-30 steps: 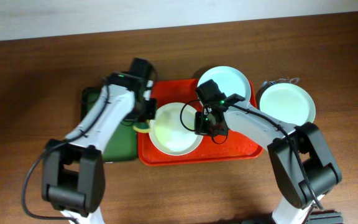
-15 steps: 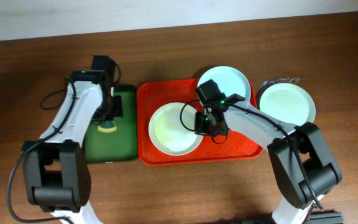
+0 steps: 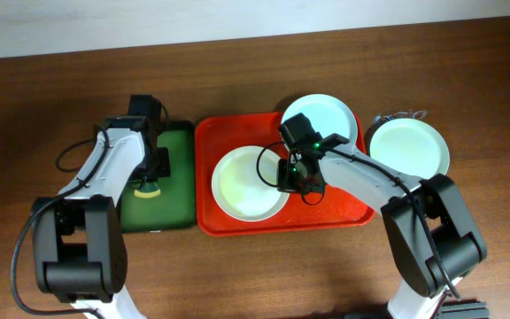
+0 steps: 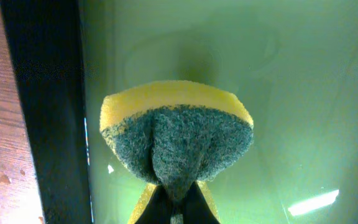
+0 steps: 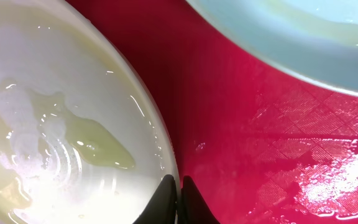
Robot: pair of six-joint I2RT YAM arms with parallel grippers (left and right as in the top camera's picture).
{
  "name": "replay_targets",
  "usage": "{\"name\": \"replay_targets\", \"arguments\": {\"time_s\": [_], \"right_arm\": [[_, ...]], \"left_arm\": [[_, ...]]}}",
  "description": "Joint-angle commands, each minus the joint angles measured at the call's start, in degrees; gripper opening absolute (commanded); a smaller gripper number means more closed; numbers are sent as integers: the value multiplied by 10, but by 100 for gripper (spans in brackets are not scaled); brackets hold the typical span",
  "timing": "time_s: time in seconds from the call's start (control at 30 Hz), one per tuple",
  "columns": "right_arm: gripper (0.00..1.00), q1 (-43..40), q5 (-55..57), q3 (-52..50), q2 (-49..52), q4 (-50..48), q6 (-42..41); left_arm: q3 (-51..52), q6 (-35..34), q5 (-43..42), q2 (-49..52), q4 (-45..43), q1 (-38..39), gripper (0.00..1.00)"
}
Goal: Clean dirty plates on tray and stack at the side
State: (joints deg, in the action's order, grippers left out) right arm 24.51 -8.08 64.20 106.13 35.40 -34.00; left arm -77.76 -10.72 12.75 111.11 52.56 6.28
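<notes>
The sponge (image 4: 176, 143) is inside the tray's dark rim, over the tray's green bottom, so my left gripper should release it.
A red tray (image 3: 343, 211) holds one white plate (image 3: 246, 182) at its left and a pale-mint plate (image 3: 326, 113) at its back right. A third plate (image 3: 410, 146) sits on the table to the right of the tray. My right gripper (image 3: 288, 177) is shut on the right rim of the left plate (image 5: 73, 124), which shows a wet yellowish smear; the mint plate's edge (image 5: 303, 43) is beyond. My left gripper (image 3: 151, 182) is shut on a yellow and green sponge (image 4: 176, 143), held over the dark green tray (image 4: 291, 93).
The dark green tray (image 3: 177, 199) lies against the red tray's left side. Brown wood table (image 3: 326, 275) is all round. A dark wire-like object (image 3: 397, 115) lies behind the right-hand plate.
My left arm has swung left with the sponge, off the white plate and onto the green tray, then a little lower. The right gripper and plates have not moved.
</notes>
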Motion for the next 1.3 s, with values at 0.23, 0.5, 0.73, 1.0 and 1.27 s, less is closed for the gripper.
{"name": "replay_targets", "arguments": {"time_s": [0.23, 0.5, 0.73, 1.0, 1.27], "right_arm": [[5, 2, -3, -3, 5, 1, 1], [5, 2, -3, -3, 5, 2, 1], [10, 2, -3, -3, 5, 2, 1], [12, 2, -3, -3, 5, 2, 1], [13, 2, -3, -10, 10, -9, 1]], "left_arm": [[-12, -23, 16, -24, 13, -2, 61], [-68, -67, 12, -130, 31, -57, 98], [-67, -68, -59, -159, 38, -175, 99], [-67, -68, -59, -159, 37, -190, 99], [-67, -68, -59, -159, 37, -190, 99]]}}
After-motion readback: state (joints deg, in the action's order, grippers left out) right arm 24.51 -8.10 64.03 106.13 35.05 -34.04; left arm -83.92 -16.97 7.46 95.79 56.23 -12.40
